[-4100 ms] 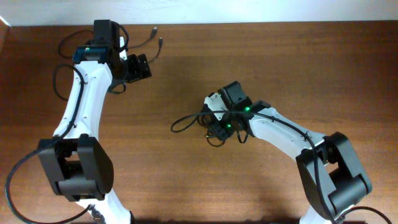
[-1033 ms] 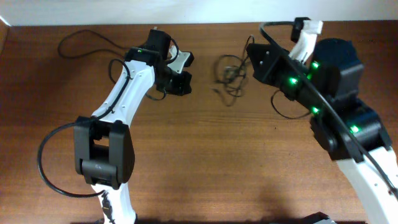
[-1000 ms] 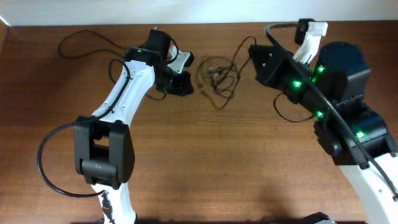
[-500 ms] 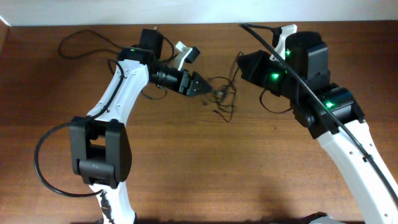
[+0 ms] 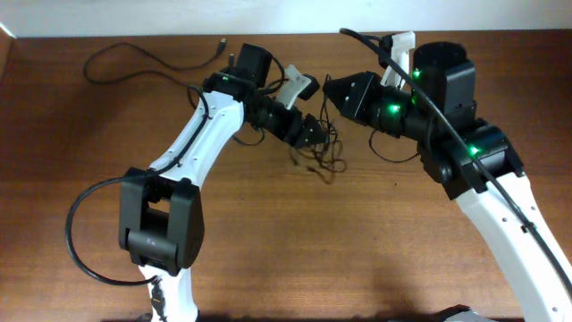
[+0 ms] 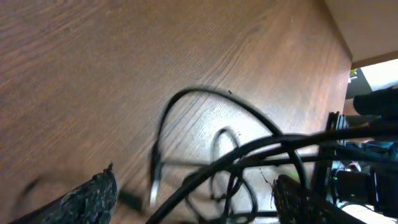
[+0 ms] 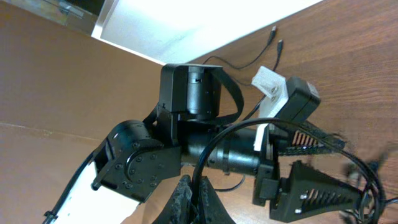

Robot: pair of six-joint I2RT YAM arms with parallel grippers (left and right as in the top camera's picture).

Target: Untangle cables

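Observation:
My left gripper will next take hold of a cord [image 5: 323, 132] on the side of the tangle opposite my right gripper, so the cables can be pulled apart.
The cables [image 5: 320, 154] hang as a loose tangle of thin black cords at the table's middle back. My right gripper [image 5: 329, 89] is shut on one cord of the tangle; in the right wrist view that cord [image 7: 214, 149] rises from between the closed fingertips [image 7: 199, 199] and arcs right. My left gripper [image 5: 311, 125] is open at the tangle's left side. In the left wrist view its fingers [image 6: 93, 199] stand wide apart, with several cords [image 6: 249, 149] crossing the gap between them above the wood. I cannot tell whether the fingers touch any cord.
Another thin black cable [image 5: 134, 55] lies loose and wavy at the back left, its plug [image 5: 221, 42] near the table's far edge. The brown wooden table [image 5: 268, 250] ends at a white wall behind. Both arms crowd the middle back.
My left gripper has opened wide and moved right, up to the tangle. My right gripper has risen high with its cord still held, so the tangle hangs between the two grippers.

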